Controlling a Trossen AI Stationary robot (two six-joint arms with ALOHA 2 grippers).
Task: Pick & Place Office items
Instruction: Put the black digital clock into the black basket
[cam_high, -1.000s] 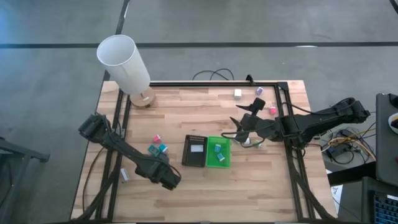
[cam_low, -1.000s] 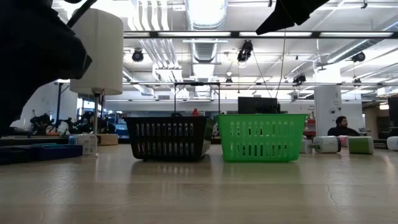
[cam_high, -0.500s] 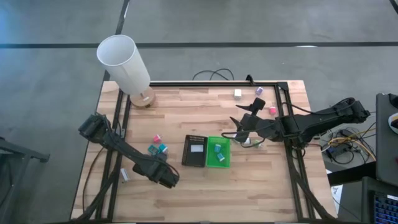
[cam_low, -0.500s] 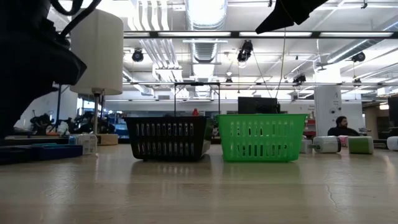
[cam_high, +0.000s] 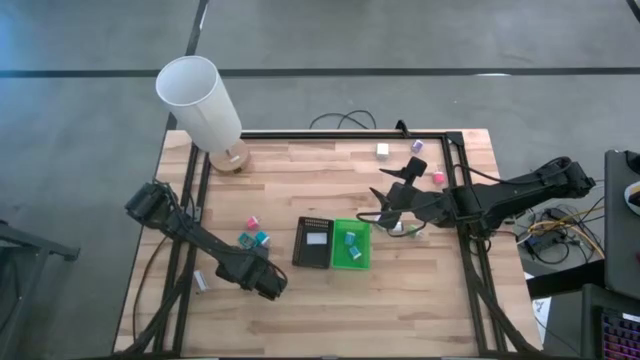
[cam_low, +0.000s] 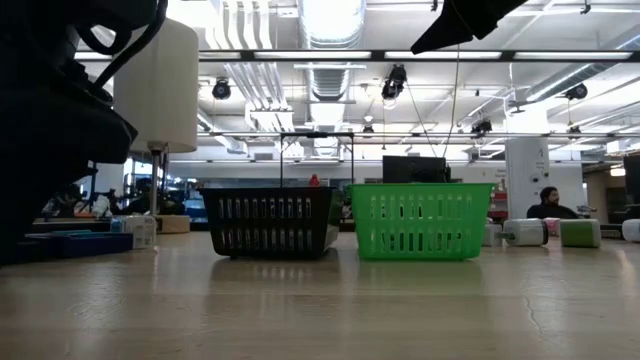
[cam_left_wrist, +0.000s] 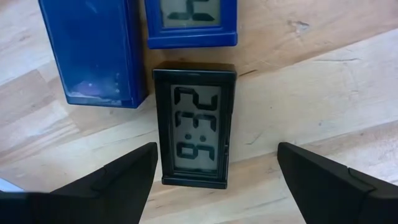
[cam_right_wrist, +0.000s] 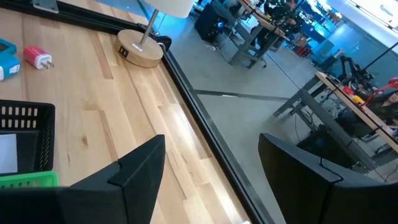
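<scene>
My left gripper's fingers straddle the black clock near the wood and should close.
My left gripper (cam_high: 268, 288) hangs open over the table's near left part, pointing down. In the left wrist view its open fingers (cam_left_wrist: 214, 186) stand on either side of a small black digital clock (cam_left_wrist: 194, 124) lying flat on the wood, without touching it. Two flat dark-blue rectangles (cam_left_wrist: 93, 53) (cam_left_wrist: 189, 22) lie just beyond the clock. My right gripper (cam_high: 384, 208) is open and held above the table beside the green tray (cam_high: 351, 245), which holds teal blocks. Pink (cam_high: 253, 222) and teal blocks (cam_high: 255, 240) lie left of the black tray (cam_high: 313, 243).
A white lampshade cylinder (cam_high: 200, 100) stands on a round wooden base (cam_high: 233, 157) at the far left corner. White (cam_high: 383, 150), purple (cam_high: 417, 146) and pink (cam_high: 438, 177) blocks lie at the far right. A black frame (cam_high: 340, 134) borders the table. Bare wood lies along the near edge.
My left gripper has come down toward the table and shifted slightly toward the left edge; in the low view its dark bulk now reaches lower. The right arm and the items have stayed where they were.
</scene>
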